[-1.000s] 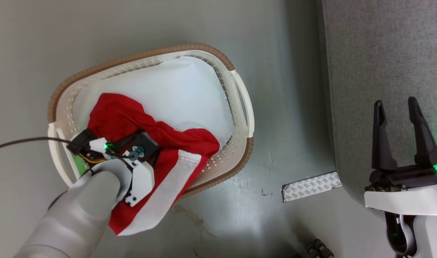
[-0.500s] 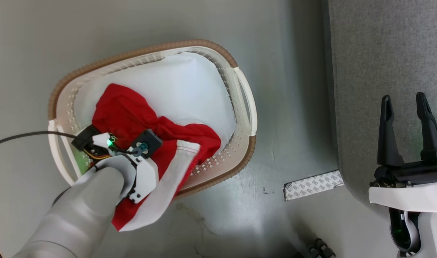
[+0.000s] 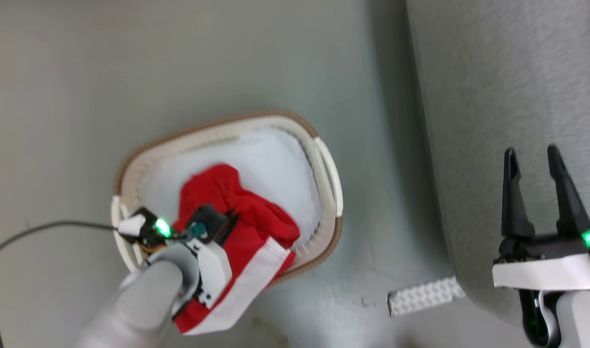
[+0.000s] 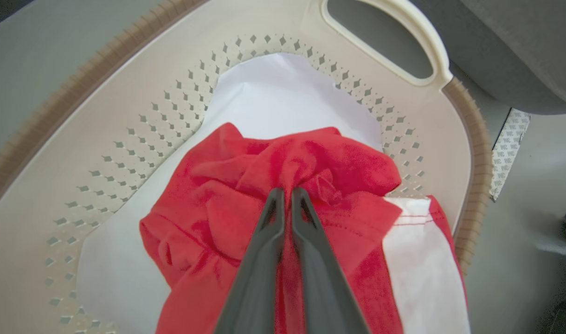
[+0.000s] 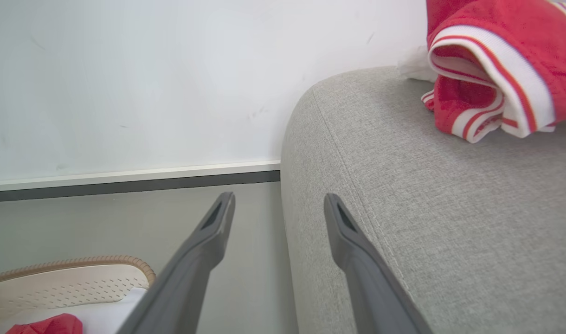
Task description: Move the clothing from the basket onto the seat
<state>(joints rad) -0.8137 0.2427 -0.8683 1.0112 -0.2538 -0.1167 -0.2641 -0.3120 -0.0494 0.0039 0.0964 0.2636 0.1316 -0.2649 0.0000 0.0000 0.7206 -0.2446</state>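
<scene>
My right gripper will grab the red garment by its bunched fold (image 3: pixel 246 211) once my left gripper has lifted it out of the basket, to carry it over to the seat (image 3: pixel 508 72).
The cream basket (image 3: pixel 217 126) with a brown rim stands on the floor left of the grey seat (image 3: pixel 508 72). Red clothing (image 3: pixel 246 220) lies bunched in it on a white pad (image 3: pixel 275 159), its white cuff (image 3: pixel 249 287) draped over the near rim. My left gripper (image 4: pixel 286 191) reaches down into the basket (image 4: pixel 125 116), shut on a pinched fold of the red clothing (image 4: pixel 338 162). My right gripper (image 3: pixel 532 154) hangs open and empty over the seat's edge, fingers apart (image 5: pixel 279 199). Another red garment with white striped trim (image 5: pixel 496 55) lies on the seat (image 5: pixel 450 208).
A strip of patterned tape (image 3: pixel 425 295) is stuck to the floor between the basket and the seat's corner. A dark cable (image 3: pixel 34 232) trails left from my left wrist. A white wall (image 5: pixel 125 83) with a dark skirting runs behind the seat.
My left gripper has shut on the red clothing and gathered it into a tighter bunch. The head camera has moved, so the basket sits lower and smaller. My right gripper stays open.
</scene>
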